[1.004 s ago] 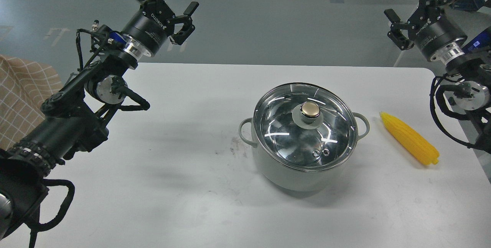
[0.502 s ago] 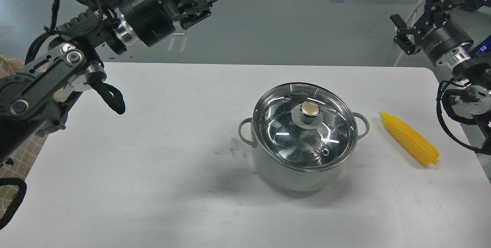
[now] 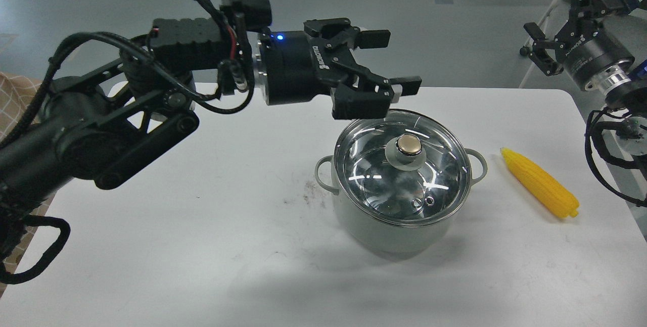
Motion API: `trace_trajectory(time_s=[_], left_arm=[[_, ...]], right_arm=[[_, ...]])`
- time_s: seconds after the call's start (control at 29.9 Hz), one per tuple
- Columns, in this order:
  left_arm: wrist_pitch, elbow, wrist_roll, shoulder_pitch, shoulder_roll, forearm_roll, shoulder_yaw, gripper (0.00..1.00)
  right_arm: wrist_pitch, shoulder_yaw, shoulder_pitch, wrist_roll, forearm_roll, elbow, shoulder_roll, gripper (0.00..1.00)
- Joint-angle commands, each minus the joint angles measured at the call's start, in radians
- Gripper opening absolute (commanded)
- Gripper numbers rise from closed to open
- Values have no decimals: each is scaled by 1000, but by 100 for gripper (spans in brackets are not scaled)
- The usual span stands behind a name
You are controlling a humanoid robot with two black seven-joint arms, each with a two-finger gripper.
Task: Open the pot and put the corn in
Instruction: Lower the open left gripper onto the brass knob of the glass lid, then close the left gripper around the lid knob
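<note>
The left gripper should next take hold of the gold knob [image 3: 409, 145] to lift the glass lid, as the lid covers the whole pot [image 3: 399, 231] and is wider than the gripper's fingers open.
The pale grey-green pot [image 3: 399, 231] stands right of the table's middle with its round glass lid [image 3: 369, 170] on it, and the gold knob [image 3: 409, 145] is at the lid's centre. The yellow corn [image 3: 540, 189] lies on the table to the right of the pot, pointed end towards the back. My left gripper [image 3: 398, 62] is open and empty. It points right and hovers just above and behind the lid's back-left rim, apart from the knob. My right gripper [image 3: 560, 16] is open and empty, high at the far right, beyond the corn.
The white table [image 3: 202, 216] ends at a rounded corner at the back right. A checked cloth [image 3: 15, 99] shows at the left edge. My left arm [image 3: 101, 130] spans the table's back left. Small dark marks [image 3: 303, 198] lie left of the pot.
My left arm has swung right, bringing its open gripper from the far back left to just behind the pot's lid. The right gripper drifted slightly right. Pot and corn have not moved.
</note>
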Motion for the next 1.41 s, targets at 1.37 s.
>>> trace_trajectory(time_s=[1.37], left_arm=[[100,372,-57,13,-199,103,233,68]], right_arm=[[0,2,-12,0,2,6,-9,100]])
